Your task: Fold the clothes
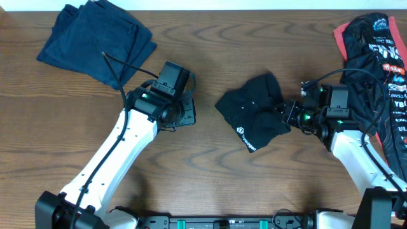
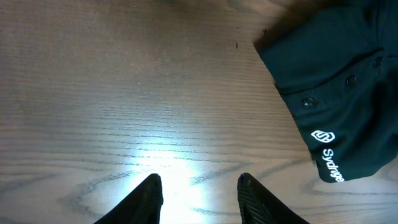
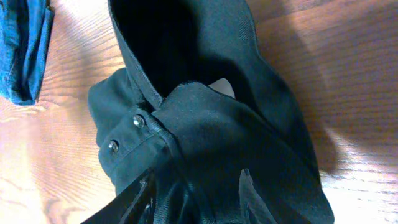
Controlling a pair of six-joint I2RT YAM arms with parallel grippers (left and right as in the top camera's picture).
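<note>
The fold of the black polo shirt needs to be shifted and straightened. My right gripper should next grab the black polo shirt by its edge facing the printed clothes (image 3: 199, 196).
A black polo shirt (image 1: 253, 112) with a white logo lies bunched and partly folded at the table's middle. It also shows in the left wrist view (image 2: 339, 81) and fills the right wrist view (image 3: 211, 124), collar and buttons up. My right gripper (image 1: 287, 115) is at the shirt's right edge. Its fingers (image 3: 196, 177) are spread apart, with black fabric lying between them. My left gripper (image 1: 189, 112) is open and empty over bare wood, a little left of the shirt. Its fingertips (image 2: 199, 182) are apart.
A folded navy garment (image 1: 95, 37) lies at the back left; it also shows in the right wrist view (image 3: 23, 50). A heap of black and red printed clothes (image 1: 381, 60) lies along the right edge. Bare wooden table (image 1: 210, 172) runs along the front.
</note>
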